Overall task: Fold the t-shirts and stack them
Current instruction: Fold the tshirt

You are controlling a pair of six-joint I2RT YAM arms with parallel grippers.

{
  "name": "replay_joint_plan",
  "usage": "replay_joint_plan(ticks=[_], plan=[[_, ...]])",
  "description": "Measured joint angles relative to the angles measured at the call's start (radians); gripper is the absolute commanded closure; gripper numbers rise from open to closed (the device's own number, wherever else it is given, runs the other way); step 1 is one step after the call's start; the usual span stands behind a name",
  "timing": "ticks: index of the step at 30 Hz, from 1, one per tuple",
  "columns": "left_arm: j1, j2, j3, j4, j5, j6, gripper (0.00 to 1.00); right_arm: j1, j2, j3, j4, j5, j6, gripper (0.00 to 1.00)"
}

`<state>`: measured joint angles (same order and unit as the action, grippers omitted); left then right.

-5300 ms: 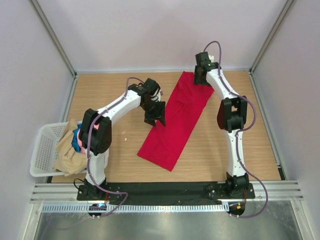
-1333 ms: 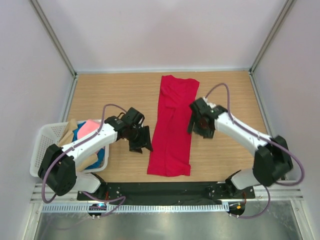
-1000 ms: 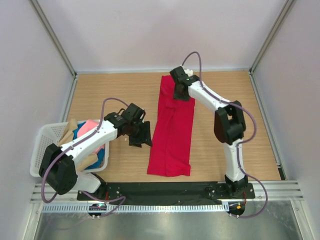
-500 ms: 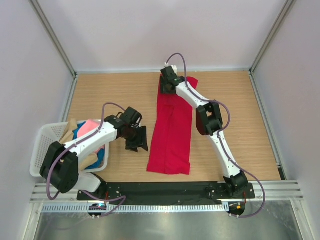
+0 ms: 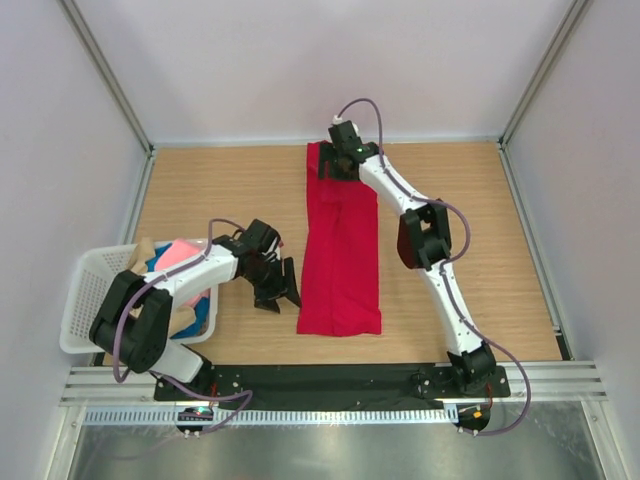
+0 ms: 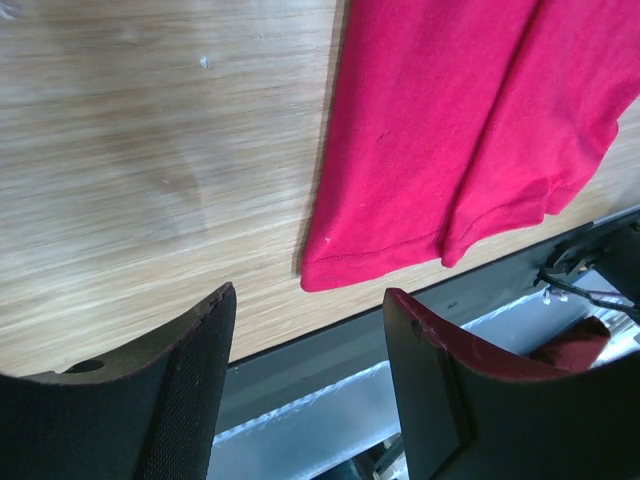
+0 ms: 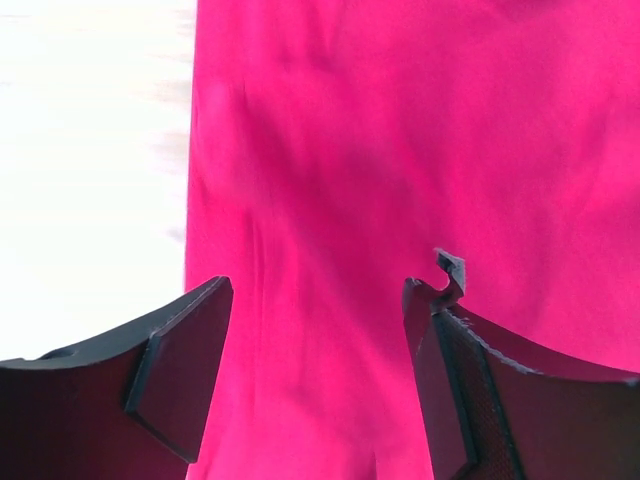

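Next, my right gripper grabs the red t-shirt's near-edge corner, opposite my left gripper's corner, to fold the t-shirt's near end over evenly.
A bright red t-shirt lies on the wooden table as a long narrow strip running from the far side to the near edge. My right gripper hovers open over the strip's far end; in the right wrist view red cloth fills the space under the open right gripper, with nothing pinched. My left gripper stands open above the table just left of the strip's near left corner, apart from it. Pink, blue and beige t-shirts lie bunched in the basket.
A white mesh basket sits at the table's left near corner, partly under my left arm. A black rail and metal frame run along the near edge. Grey walls close in the back and both sides.
My right gripper has swung left across the shirt's far end and opened wider; that end has shifted left, straightening the strip. My left gripper has slid slightly toward the near edge.
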<state>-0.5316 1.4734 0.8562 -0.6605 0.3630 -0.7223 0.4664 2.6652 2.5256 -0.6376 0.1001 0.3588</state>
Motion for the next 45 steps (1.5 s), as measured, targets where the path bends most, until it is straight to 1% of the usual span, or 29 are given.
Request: replay_joint_plan(ticks=[1,4,6,7,9,12,15,17,21,23,26,34,39,45], plan=[[0.0,0.003,-0.012,0.014,0.016,-0.009,0.36,-0.004,-0.048,-0.038,-0.032,-0.007,0.015,0.22],[0.0,0.023,-0.035,0.048,0.065,-0.032,0.36,-0.021,-0.268,-0.256,-0.105,-0.041,0.041,0.2],[0.0,0.042,-0.044,0.072,0.095,-0.042,0.35,-0.034,-0.523,-0.533,-0.091,-0.078,0.045,0.2],[0.0,0.048,-0.048,0.081,0.108,-0.049,0.35,-0.04,-0.608,-0.614,-0.1,-0.092,0.045,0.2],[0.0,0.056,-0.051,0.093,0.124,-0.057,0.36,-0.051,-0.823,-0.826,-0.069,-0.116,0.045,0.2],[0.0,0.057,-0.061,0.111,0.131,-0.064,0.37,-0.049,-1.074,-1.11,-0.059,-0.174,0.051,0.21],[0.0,0.059,-0.082,0.122,0.131,-0.075,0.39,-0.042,-1.22,-1.347,-0.06,-0.243,0.069,0.22],[0.0,0.068,-0.095,0.127,0.13,-0.082,0.41,-0.04,-1.292,-1.505,-0.058,-0.286,0.093,0.26],[-0.005,0.091,-0.113,0.138,0.133,-0.092,0.45,-0.04,-1.441,-1.738,-0.038,-0.371,0.158,0.33],[-0.01,0.092,-0.118,0.148,0.139,-0.104,0.5,-0.04,-1.519,-1.837,-0.003,-0.414,0.193,0.35],[-0.019,0.1,-0.127,0.174,0.146,-0.116,0.55,-0.04,-1.579,-1.944,0.053,-0.463,0.234,0.41],[-0.045,0.12,-0.14,0.23,0.178,-0.161,0.59,-0.04,-1.576,-2.088,0.177,-0.534,0.303,0.52],[-0.058,0.131,-0.142,0.252,0.186,-0.177,0.62,-0.04,-1.536,-2.137,0.247,-0.566,0.336,0.54],[-0.066,0.135,-0.152,0.272,0.189,-0.195,0.68,-0.041,-1.501,-2.147,0.311,-0.604,0.359,0.56]])
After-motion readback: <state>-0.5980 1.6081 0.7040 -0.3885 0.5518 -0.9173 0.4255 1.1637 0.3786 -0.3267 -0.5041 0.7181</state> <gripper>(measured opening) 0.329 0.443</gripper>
